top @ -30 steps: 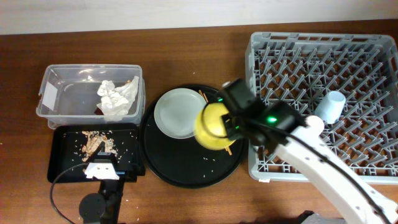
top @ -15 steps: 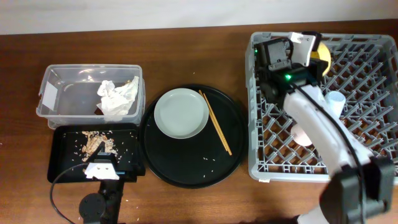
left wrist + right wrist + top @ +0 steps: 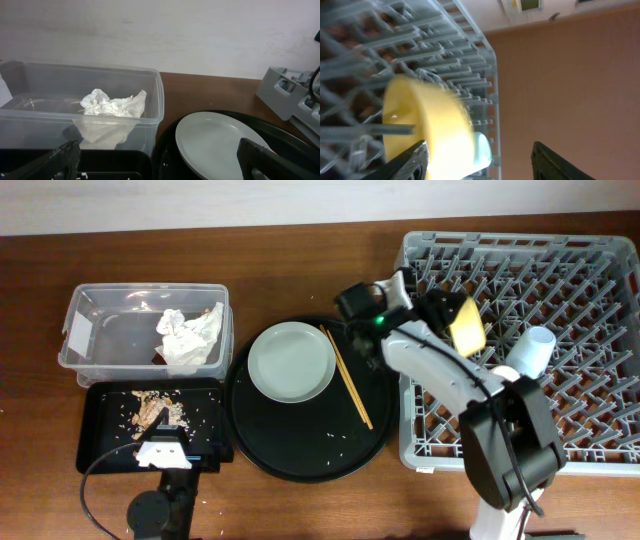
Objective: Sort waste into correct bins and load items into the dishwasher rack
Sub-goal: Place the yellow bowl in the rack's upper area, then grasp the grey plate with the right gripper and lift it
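Note:
Next, the right gripper grabs the grey plate's rim beside the chopsticks, so the opposite edge stays free to load into the rack [image 3: 560, 250].
The yellow bowl [image 3: 466, 323] stands on edge among the pegs of the grey dishwasher rack [image 3: 560, 250], near its left side; it looks blurred in the right wrist view [image 3: 427, 130]. My right gripper [image 3: 438, 306] is just left of it, open, with the bowl beside one finger [image 3: 410, 162]. A light blue cup [image 3: 533, 350] stands in the rack. The grey plate [image 3: 291, 362] and the chopsticks [image 3: 346, 376] lie on the round black tray [image 3: 300, 455]. My left gripper [image 3: 160, 167] is open and holds nothing, low over the shallow black tray [image 3: 100, 435].
The clear tub [image 3: 100, 330] holds a crumpled white napkin [image 3: 187, 336]. Brownish food scraps [image 3: 152, 411] lie in the shallow black tray. A few crumbs [image 3: 337, 436] dot the round tray. My right arm [image 3: 500, 395] lies across the middle of the rack's front edge.
The right arm carried the yellow bowl from above the round tray into the rack. Its jaws have opened and the bowl now rests among the pegs. The left arm stayed still.

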Available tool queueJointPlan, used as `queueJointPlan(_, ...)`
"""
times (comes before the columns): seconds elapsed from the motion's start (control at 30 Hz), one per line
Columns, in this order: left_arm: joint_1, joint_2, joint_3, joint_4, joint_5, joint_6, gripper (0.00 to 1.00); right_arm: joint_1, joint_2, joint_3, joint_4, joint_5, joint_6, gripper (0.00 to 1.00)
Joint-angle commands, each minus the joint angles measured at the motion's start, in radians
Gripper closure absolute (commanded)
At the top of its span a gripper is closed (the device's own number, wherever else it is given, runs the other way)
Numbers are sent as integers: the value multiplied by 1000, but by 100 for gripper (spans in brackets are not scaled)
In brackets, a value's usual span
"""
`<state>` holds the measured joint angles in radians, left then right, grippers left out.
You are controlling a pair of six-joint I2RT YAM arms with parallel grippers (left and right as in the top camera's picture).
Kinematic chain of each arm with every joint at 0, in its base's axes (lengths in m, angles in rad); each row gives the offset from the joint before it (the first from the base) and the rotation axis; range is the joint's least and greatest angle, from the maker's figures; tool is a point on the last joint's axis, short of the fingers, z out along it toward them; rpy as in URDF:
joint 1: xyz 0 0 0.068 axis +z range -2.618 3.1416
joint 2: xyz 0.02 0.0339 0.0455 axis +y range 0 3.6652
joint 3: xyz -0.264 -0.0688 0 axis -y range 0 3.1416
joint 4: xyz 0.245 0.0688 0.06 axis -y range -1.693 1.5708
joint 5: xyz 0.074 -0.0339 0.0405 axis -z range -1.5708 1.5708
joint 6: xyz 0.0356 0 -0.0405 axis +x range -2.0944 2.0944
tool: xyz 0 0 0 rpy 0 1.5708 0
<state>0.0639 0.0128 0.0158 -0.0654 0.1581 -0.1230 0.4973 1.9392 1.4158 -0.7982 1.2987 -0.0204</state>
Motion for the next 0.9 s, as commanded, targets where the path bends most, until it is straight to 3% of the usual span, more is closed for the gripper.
queueJointPlan(0.0, -4, -6, -6, 0, 3, 16, 1, 67, -129, 48, -59, -253, 33, 27)
queueJointPlan(0.13, -4, -6, -6, 0, 3, 16, 1, 71, -156, 86, -158, -1120, 153, 30)
queueJointPlan(0.2, -4, -6, -6, 0, 3, 16, 1, 73, -142, 70, -131, -1375, 285, 31)
queueJointPlan(0.3, -4, -6, -6, 0, 3, 16, 1, 74, -74, 58, -117, -1459, 539, 31)
queueJointPlan(0.37, -4, -6, -6, 0, 3, 16, 1, 87, -7, 58, -89, -1559, 591, 31)
queueJointPlan(0.47, -4, -6, -6, 0, 3, 16, 1, 98, 100, 58, -66, -1553, 715, 33)
queueJointPlan(0.53, -4, -6, -6, 0, 3, 16, 1, 98, 141, 58, -26, -1550, 718, 37)
queueJointPlan(0.57, -4, -6, -6, 0, 3, 16, 1, 98, 159, 58, -10, -1550, 719, 41)
queueJointPlan(0.63, -4, -6, -7, 0, 3, 16, 1, 98, 191, 58, -8, -1547, 740, 61)
queueJointPlan(0.7, -4, -6, -6, 0, 3, 16, 1, 98, 200, 57, -34, -1519, 740, 92)
queueJointPlan(0.8, -4, -6, -7, 0, 3, 16, 1, 93, 171, 58, -101, -1478, 727, 96)
queueJointPlan(0.87, -4, -6, -6, 0, 3, 16, 1, 93, 90, 58, -103, -1466, 618, 96)
